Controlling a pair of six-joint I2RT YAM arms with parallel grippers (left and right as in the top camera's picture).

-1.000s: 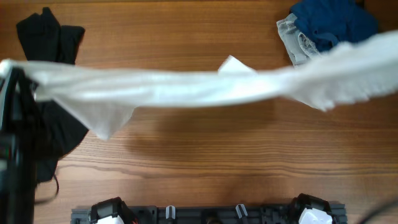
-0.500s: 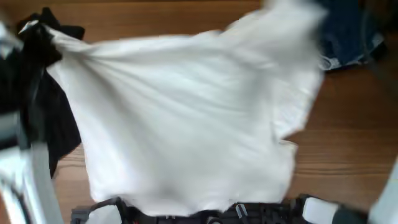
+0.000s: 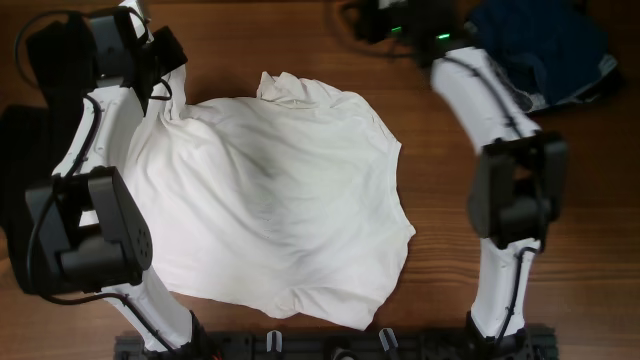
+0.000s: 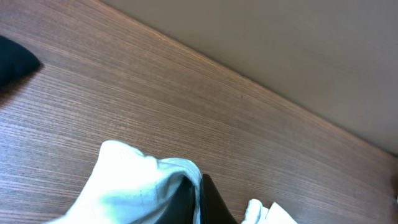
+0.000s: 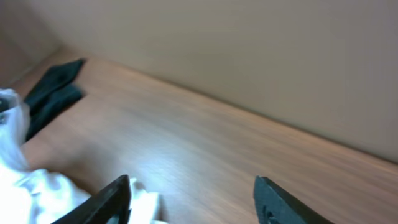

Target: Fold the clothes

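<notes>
My right gripper should grab the white shirt (image 3: 275, 205) next. It needs to hold the shirt by its far-edge corner (image 3: 304, 92), opposite my left gripper's corner, to pull it straight for folding.
A white shirt (image 3: 275, 205) lies spread out over the middle of the wooden table (image 3: 440, 260). Its top left corner (image 3: 165, 92) is bunched up in my left gripper. In the left wrist view the black fingers (image 4: 208, 202) are pressed together on a fold of the white shirt (image 4: 130, 180). My right gripper (image 3: 352, 18) hangs at the far edge, just past the shirt's collar end. Its jaws (image 5: 193, 199) stand wide apart with only bare wood between them, and a bit of white cloth (image 5: 37, 190) lies beside the left finger.
A black garment (image 3: 35, 150) lies along the left edge under my left arm, also seen as the black garment (image 5: 56, 87). A blue garment (image 3: 540, 35) with a grey piece (image 3: 535, 98) sits at the far right corner. My right arm (image 3: 515, 190) stretches over the table's right side.
The shirt was stretched in the air between both grippers, then swung down and now lies flat. My right gripper has opened and let go of it. The left still holds its corner.
</notes>
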